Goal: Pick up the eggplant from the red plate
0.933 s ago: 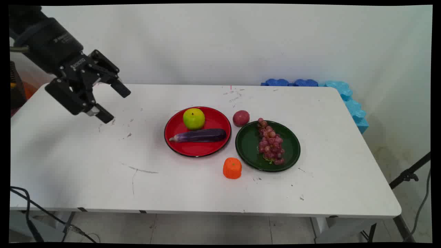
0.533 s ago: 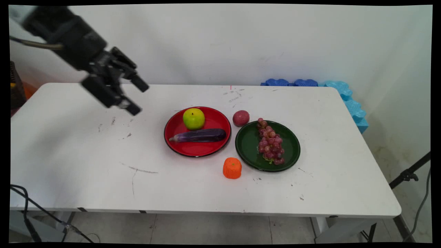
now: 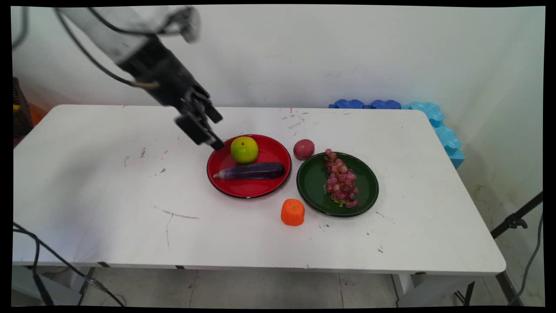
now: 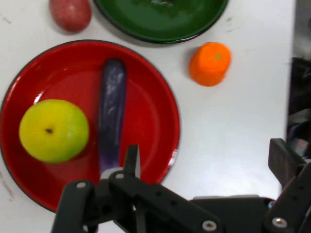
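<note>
The long purple eggplant has to come off the red plate (image 3: pixel 260 188), so the robot's gripper will next grab it by its thick body near the rounded end (image 3: pixel 269 170).
My gripper (image 3: pixel 218 130) hangs open and empty just above the left rim of a red plate (image 3: pixel 260 188). On that plate lie a green apple (image 3: pixel 244 149) and a purple eggplant (image 3: pixel 252 171); the apple is the nearest thing, just right of the fingertips. The hand view looks down on the same red plate (image 4: pixel 150 111), with the apple (image 4: pixel 53 130) at left and the eggplant (image 4: pixel 112 107) beside it. There the gripper (image 4: pixel 206 156) stands wide open, one finger (image 4: pixel 132 160) over the plate and the eggplant's end, the other over bare table.
A dark green plate (image 3: pixel 315 182) with red grapes (image 3: pixel 341 180) sits right of the red one. A reddish round fruit (image 3: pixel 303 149) lies between the plates at the back, an orange fruit (image 3: pixel 292 212) in front. Blue foam pieces (image 3: pixel 434 117) line the table's (image 3: pixel 108 195) far right corner.
The gripper has swept from the table's far left rightward to the red plate's left rim, staying open. Nothing on the table has moved.
</note>
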Available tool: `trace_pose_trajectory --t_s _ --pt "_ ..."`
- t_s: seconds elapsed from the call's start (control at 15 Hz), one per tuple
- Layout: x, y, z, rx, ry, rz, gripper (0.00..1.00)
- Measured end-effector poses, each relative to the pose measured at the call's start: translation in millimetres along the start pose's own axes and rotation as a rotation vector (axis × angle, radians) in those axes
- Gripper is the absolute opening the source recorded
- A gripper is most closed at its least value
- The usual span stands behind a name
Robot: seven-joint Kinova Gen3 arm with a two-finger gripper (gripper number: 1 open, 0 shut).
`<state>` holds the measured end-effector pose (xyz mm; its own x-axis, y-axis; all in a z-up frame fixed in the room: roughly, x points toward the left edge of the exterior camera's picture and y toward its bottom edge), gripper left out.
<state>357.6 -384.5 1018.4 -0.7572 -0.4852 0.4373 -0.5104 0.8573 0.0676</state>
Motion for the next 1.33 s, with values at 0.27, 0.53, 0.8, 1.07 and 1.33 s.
trace_pose_trajectory --t_s 0.27,0.53,0.8,1.07,1.33 --pt "8 -17 46 0.031 -0.053 0.006 1.00" --pt "16 -36 100 0.053 -0.097 0.059 1.00" --pt "22 -55 157 0.051 -0.128 0.152 1.00" --pt "26 -65 190 0.044 -0.134 0.220 1.00" --pt "31 -71 221 0.032 -0.129 0.282 1.00"
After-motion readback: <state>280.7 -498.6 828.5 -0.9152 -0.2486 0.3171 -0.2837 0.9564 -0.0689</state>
